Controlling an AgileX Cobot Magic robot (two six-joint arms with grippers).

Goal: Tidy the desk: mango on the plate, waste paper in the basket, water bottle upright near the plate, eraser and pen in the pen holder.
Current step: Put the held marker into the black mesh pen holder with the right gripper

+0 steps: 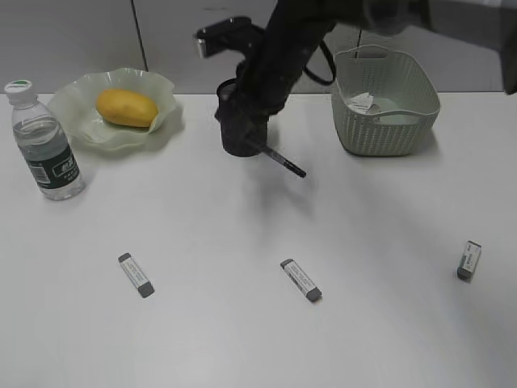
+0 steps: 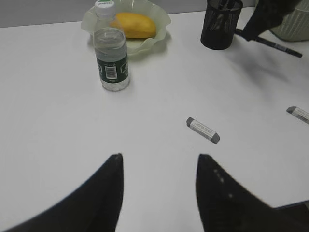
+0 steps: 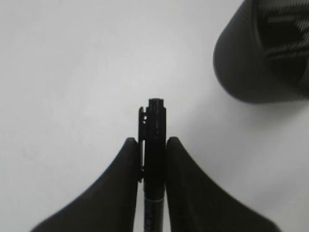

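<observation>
The pen's end is outside the pen holder's opening, so for now my right gripper keeps holding the black pen [image 1: 283,162]. It should first move about 9 cm up and about 11 cm across, toward the pen holder, and let go only once that end is in the pen holder [image 1: 234,145].
My right gripper [image 3: 152,140] is shut on the black pen [image 3: 156,116], whose capped end sticks out past the fingertips. In the exterior view the pen [image 1: 283,162] slants out from the gripper [image 1: 250,139], right beside the black mesh pen holder [image 1: 234,145]. The mango [image 1: 126,107] lies on the wavy green plate [image 1: 166,87]. Left of the plate, the water bottle [image 1: 48,149] stands upright. Waste paper [image 1: 361,103] lies in the basket [image 1: 388,129]. Three erasers lie flat on the desk: one [image 1: 136,275], another [image 1: 300,280] and a third [image 1: 468,260]. My left gripper [image 2: 159,157] hangs open over bare desk.
The right arm reaches in from the upper right and covers part of the pen holder. In the left wrist view the nearest eraser [image 2: 203,130] lies ahead and right of the fingertips, and the bottle [image 2: 111,63] stands farther ahead. A grey wall runs behind the desk.
</observation>
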